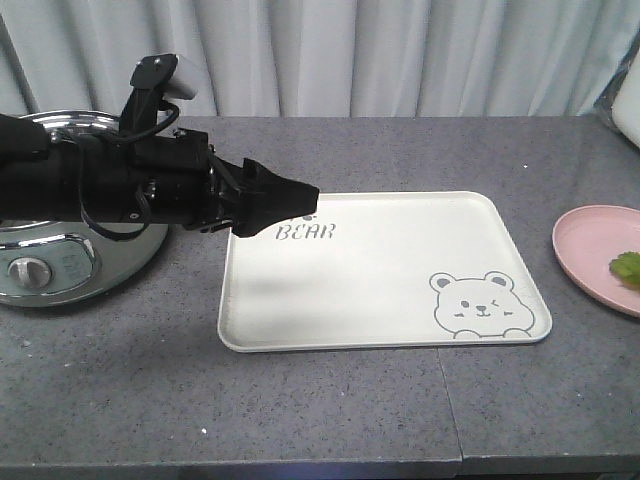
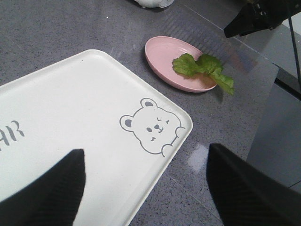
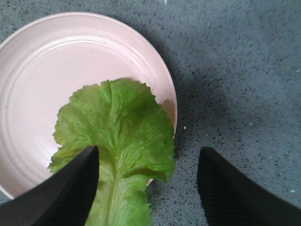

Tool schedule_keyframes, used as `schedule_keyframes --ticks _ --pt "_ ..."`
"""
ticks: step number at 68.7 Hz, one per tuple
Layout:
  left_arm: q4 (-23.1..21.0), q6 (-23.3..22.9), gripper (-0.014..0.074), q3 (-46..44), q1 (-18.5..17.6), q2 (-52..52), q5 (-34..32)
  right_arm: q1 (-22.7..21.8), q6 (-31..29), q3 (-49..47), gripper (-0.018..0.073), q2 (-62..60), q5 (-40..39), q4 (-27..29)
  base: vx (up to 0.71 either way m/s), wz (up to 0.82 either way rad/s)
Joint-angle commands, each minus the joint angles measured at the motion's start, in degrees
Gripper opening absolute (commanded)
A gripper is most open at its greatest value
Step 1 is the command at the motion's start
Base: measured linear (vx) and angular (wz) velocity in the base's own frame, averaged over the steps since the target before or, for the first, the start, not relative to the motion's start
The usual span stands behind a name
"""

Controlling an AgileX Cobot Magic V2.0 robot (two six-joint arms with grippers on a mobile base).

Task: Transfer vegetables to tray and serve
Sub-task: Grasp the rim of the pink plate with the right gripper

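Observation:
Next, my right gripper grabs the pink plate by its rim (image 3: pixel 175 110) and brings the vegetables over to the cream tray.
The vegetables, one frilly green lettuce leaf (image 3: pixel 117 141), lie on a round pink plate (image 3: pixel 56 61) with the stem end hanging over the plate's rim onto the counter. My right gripper (image 3: pixel 148 183) hovers open just above that stem end, one finger over the leaf and the other over bare counter. The cream tray (image 1: pixel 380 270) with the bear drawing sits mid-table and holds nothing. My left gripper (image 1: pixel 305 195) floats open above the tray's back left corner. In the left wrist view, the leaf (image 2: pixel 202 68), the plate (image 2: pixel 164 52) and the tray (image 2: pixel 70 103) lie ahead of my left gripper (image 2: pixel 146 188).
A silver electric cooker (image 1: pixel 60 260) stands at the left, behind my left arm. The pink plate (image 1: pixel 590 245) sits at the table's right edge, partly cut off by the frame. Grey curtains hang behind the table. The table's front edge runs close to the tray.

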Motion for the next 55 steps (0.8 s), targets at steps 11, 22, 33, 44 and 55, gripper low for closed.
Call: schedule_keyframes --ticks 11,22,33,44,55 --pt "-3.18 0.07 0.0524 -1.65 -0.20 -1.90 -0.14 -1.62 -2.36 -4.16 0.0452 3.84 -0.61 0.90 0.00 0.00" --pt "-3.18 0.07 0.0524 -1.65 -0.20 -1.90 -0.14 -1.62 -3.74 -4.16 0.0452 7.46 -4.07 0.88 0.00 0.00" --pt "-3.18 0.07 0.0524 -1.65 -0.20 -1.90 -0.14 -1.62 -4.87 -4.16 0.0447 10.70 -7.55 0.88 0.00 0.00" --pt "-3.18 0.07 0.0524 -1.65 -0.20 -1.90 -0.14 -1.62 -5.56 -4.16 0.0417 13.00 -10.14 0.88 0.00 0.00" --pt "-3.18 0.07 0.0524 -1.65 -0.20 -1.90 -0.14 -1.74 -6.27 -4.16 0.0326 13.92 -10.73 0.69 0.00 0.00"
